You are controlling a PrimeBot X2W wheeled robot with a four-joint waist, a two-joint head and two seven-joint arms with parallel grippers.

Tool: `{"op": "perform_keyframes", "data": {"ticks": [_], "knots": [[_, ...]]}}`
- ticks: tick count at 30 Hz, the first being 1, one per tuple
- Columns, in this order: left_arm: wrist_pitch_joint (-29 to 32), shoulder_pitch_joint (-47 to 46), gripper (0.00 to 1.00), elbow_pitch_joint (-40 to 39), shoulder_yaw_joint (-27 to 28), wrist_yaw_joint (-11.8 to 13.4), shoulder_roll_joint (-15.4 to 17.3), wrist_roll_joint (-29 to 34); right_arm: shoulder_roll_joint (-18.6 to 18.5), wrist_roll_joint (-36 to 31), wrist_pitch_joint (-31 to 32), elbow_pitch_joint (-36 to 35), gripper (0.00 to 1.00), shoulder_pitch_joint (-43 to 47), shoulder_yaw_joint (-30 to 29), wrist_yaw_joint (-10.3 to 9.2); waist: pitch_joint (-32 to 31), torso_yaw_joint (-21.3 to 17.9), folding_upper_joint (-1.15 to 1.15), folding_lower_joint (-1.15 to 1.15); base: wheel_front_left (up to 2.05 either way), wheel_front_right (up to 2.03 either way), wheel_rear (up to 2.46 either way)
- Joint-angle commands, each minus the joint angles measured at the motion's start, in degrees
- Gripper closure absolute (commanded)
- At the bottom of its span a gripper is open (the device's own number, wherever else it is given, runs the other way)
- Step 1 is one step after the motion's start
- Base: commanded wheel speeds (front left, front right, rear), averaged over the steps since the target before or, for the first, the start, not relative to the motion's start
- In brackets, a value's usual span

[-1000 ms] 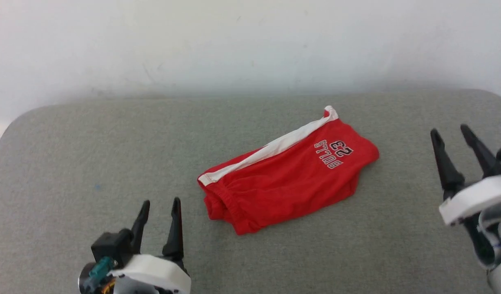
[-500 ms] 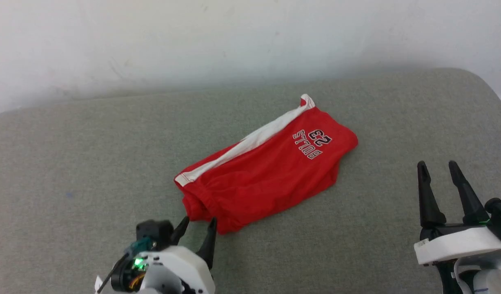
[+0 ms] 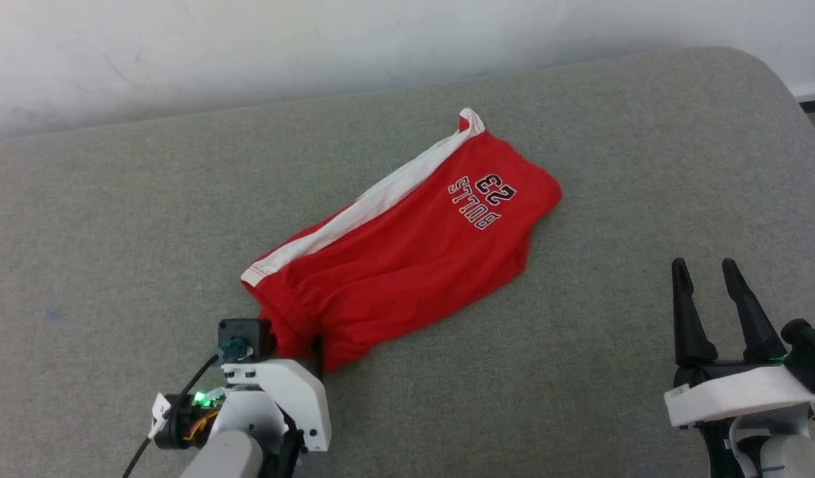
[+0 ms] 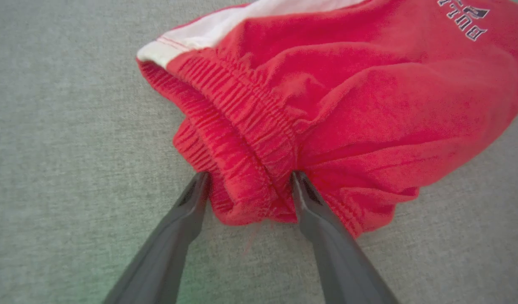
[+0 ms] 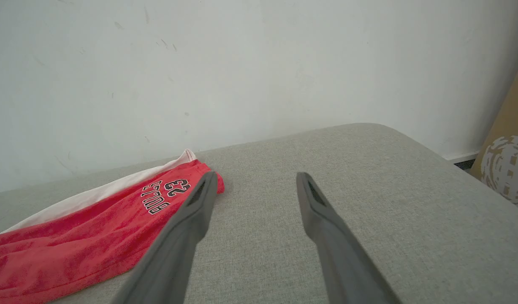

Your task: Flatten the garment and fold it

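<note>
I should use my left gripper to hold the red shorts by their gathered elastic waistband (image 4: 252,185), so I can flatten and fold them.
The garment (image 3: 407,259), red shorts with a white side stripe and a "BULLS 23" print, lies bunched and folded along its length on the grey cushion, waistband end toward me. My left gripper (image 3: 294,345) is at that near waistband end. In the left wrist view the garment's (image 4: 347,105) gathered elastic waistband sits between the spread fingers of the left gripper (image 4: 249,177), which is open and straddles the fold without pinching it. My right gripper (image 3: 704,265) hovers open, well to the right of the shorts. The right wrist view shows the right gripper (image 5: 256,175) with nothing between its fingers and the garment (image 5: 94,228) off to its left.
The grey fabric surface (image 3: 115,219) runs back to a white wall (image 3: 248,40). Its rounded far right corner (image 3: 772,73) drops off to the floor. A brown cardboard panel (image 5: 512,160) stands beyond that right edge.
The head camera has tilted and turned, shifting the whole picture. My left gripper has advanced to the waistband end and now straddles it. The right gripper stays open, away from the shorts.
</note>
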Motion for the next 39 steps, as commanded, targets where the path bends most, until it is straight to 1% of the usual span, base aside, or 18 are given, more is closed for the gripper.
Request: {"op": "perform_keyframes", "data": {"ticks": [1,4,5,6,7,9,11,14,17,20,21,25,29,31,34,39], "knots": [[2.21,0.65,0.0,1.76,-0.69,0.9,0.9,0.55,0.26,0.17,-0.48,0.19,0.0,-0.82,0.22,-0.06,0.79,-0.6,0.0,0.0,0.0,0.0,0.0],[4.71,1.36,0.0,2.03,-1.42,1.32,0.97,0.25,0.38,0.33,-0.62,0.62,0.0,-1.37,0.38,-0.06,1.17,-0.38,0.0,0.0,0.0,0.0,0.0],[5.74,1.6,0.06,2.17,-1.81,1.18,0.95,0.02,0.4,0.32,-0.59,0.75,0.0,-1.52,0.57,-0.06,1.26,-0.22,0.0,0.0,0.0,0.0,0.0],[6.55,1.75,0.68,2.2,-2.12,0.85,0.86,-0.35,0.41,0.23,-0.55,0.84,0.0,-1.7,0.68,-0.06,1.33,0.0,0.0,0.0,0.0,0.0,0.0],[6.91,1.75,1.0,2.09,-2.35,0.51,0.82,-0.57,0.42,0.11,-0.47,0.89,0.0,-1.9,0.78,-0.06,1.33,0.27,0.0,0.0,0.0,0.0,0.0],[6.82,1.62,1.0,1.75,-2.66,-0.03,0.72,-0.74,0.0,-0.27,0.04,0.78,0.0,-2.4,1.01,-0.06,1.19,0.91,0.0,0.0,0.0,0.0,0.0],[5.36,1.28,1.0,0.9,-2.41,-0.48,0.45,-0.94,-1.02,-0.55,1.17,0.46,0.0,-3.08,1.28,-0.06,0.98,1.76,0.0,0.0,0.0,0.0,0.0],[2.4,0.47,1.0,-0.69,-2.37,-1.27,0.12,-0.56,-3.57,-0.53,4.97,-0.03,0.0,-4.57,2.63,-0.06,0.63,3.5,0.0,0.0,0.0,0.0,0.0],[-0.32,-0.42,1.0,-2.64,-2.55,-2.11,-0.26,-0.09,-6.61,0.37,12.17,0.37,0.0,-7.14,4.66,-0.06,0.87,5.25,0.0,0.0,0.0,0.0,0.0],[-2.11,-1.49,1.0,-4.38,-3.13,-3.09,-0.69,0.36,-9.71,1.02,21.58,2.42,0.0,-11.17,6.89,-0.06,1.78,7.12,0.0,0.0,0.0,0.0,0.0],[-2.5,-1.81,1.0,-4.85,-3.43,-3.45,-0.78,0.52,-10.16,1.78,24.47,3.38,0.0,-12.95,7.45,-0.06,2.1,7.62,0.0,0.0,0.0,0.0,0.0],[-3.5,-3.15,1.0,-6.28,-4.73,-4.53,-1.38,1.22,-10.72,4.84,35.02,9.22,0.0,-20.79,8.27,-0.06,3.82,9.89,0.0,0.0,0.0,0.0,0.0],[-4.11,-4.39,1.0,-6.76,-5.99,-5.39,-2.15,1.73,-10.84,4.44,41.87,17.14,0.0,-28.13,8.1,-0.06,5.45,11.85,0.0,0.0,0.0,0.0,0.0],[-4.39,-4.93,1.0,-6.7,-6.67,-5.8,-2.59,1.97,-10.86,3.04,43.79,21.17,0.0,-31.32,7.93,-0.06,6.14,12.72,0.0,0.0,0.0,0.0,0.0],[-4.82,-5.9,1.0,-6.36,-7.73,-6.43,-3.43,2.32,-11.35,-0.16,45.0,26.87,0.0,-35.07,8.03,-0.06,7.12,13.99,0.0,0.0,0.0,0.0,0.0],[-5.2,-7.5,1.0,-5.29,-9.32,-7.27,-4.86,2.76,-11.87,-3.63,45.88,34.05,0.0,-38.35,10.09,-0.06,8.36,15.67,0.0,0.0,0.0,0.0,0.0]]}}
